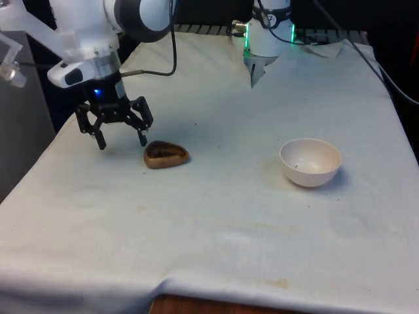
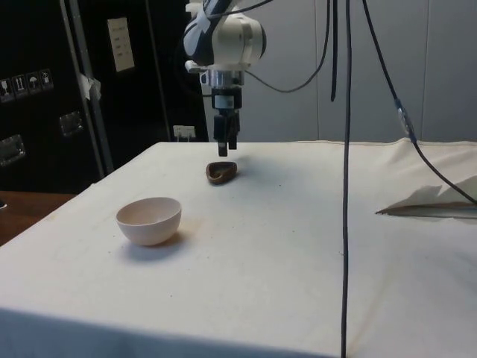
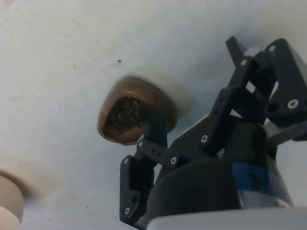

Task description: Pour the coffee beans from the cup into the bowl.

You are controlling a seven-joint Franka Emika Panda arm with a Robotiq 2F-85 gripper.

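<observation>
The cup's outer sides bulge round and slope down to the cloth, so my gripper should pick it up by its thin rim (image 1: 150,148) next.
A small brown cup (image 1: 166,154) holding dark coffee beans stands on the white cloth left of centre in the front view. My gripper (image 1: 122,142) hangs open and empty just above the cloth, close beside the cup on the front view's left. A white bowl (image 1: 310,161) stands upright well to the cup's right. From the side, the gripper (image 2: 226,145) is just above and behind the cup (image 2: 221,172), and the bowl (image 2: 149,220) sits nearer the camera. In the wrist view one finger (image 3: 156,127) overlaps the cup (image 3: 125,114), and the bowl's rim (image 3: 9,199) shows at the corner.
A black cable (image 2: 346,186) hangs straight down across the side view. A lifted fold of cloth (image 2: 436,201) lies at the side view's right. The table's front edge (image 1: 196,304) shows bare wood under the cloth.
</observation>
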